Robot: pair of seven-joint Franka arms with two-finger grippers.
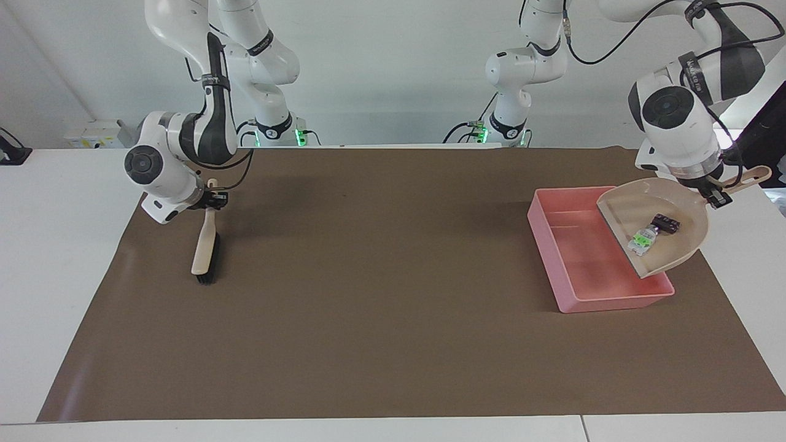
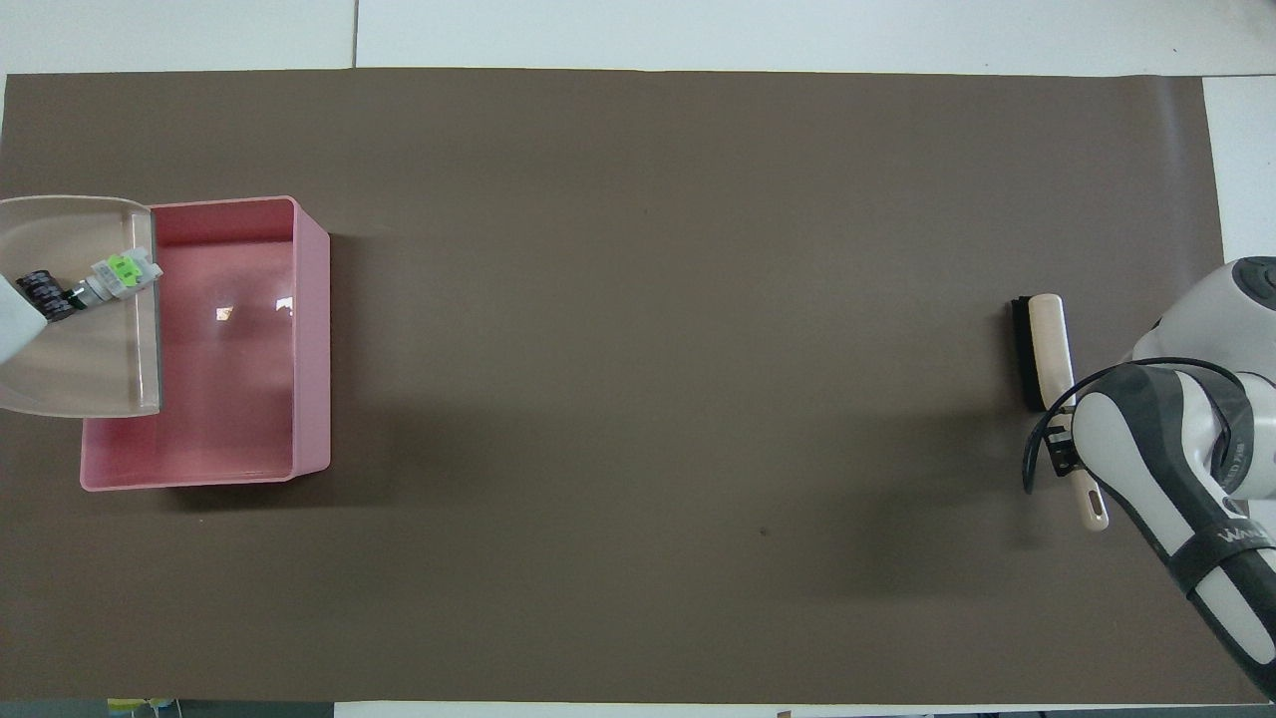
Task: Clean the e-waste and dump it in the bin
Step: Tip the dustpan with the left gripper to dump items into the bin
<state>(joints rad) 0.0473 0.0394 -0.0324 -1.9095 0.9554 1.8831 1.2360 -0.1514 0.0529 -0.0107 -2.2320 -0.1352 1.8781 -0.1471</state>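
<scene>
The brush in my right gripper has its black bristles down on the brown mat. My right gripper should open now, as the brush would lie flat.
My left gripper (image 1: 714, 197) is shut on the handle of a beige dustpan (image 1: 675, 212) and holds it tilted over the end of the pink bin (image 1: 548, 245) that lies toward the left arm's end of the table. The pan's open lip hangs low over the bin's inside. Both e-waste scraps lie in the pan. The white-grey one with the green patch (image 1: 642, 237) is close to the lip and the dark one (image 1: 666, 222) is deeper in. In the overhead view the pan (image 2: 75, 359) overlaps the bin (image 2: 239, 399). My right gripper (image 1: 210, 200) is shut on a brush's handle.
The brush (image 1: 205, 245) stands tilted with its black bristles on the brown mat (image 1: 381, 294) near the right arm's end of the table. It also shows in the overhead view (image 2: 1045, 349). The bin's floor holds nothing.
</scene>
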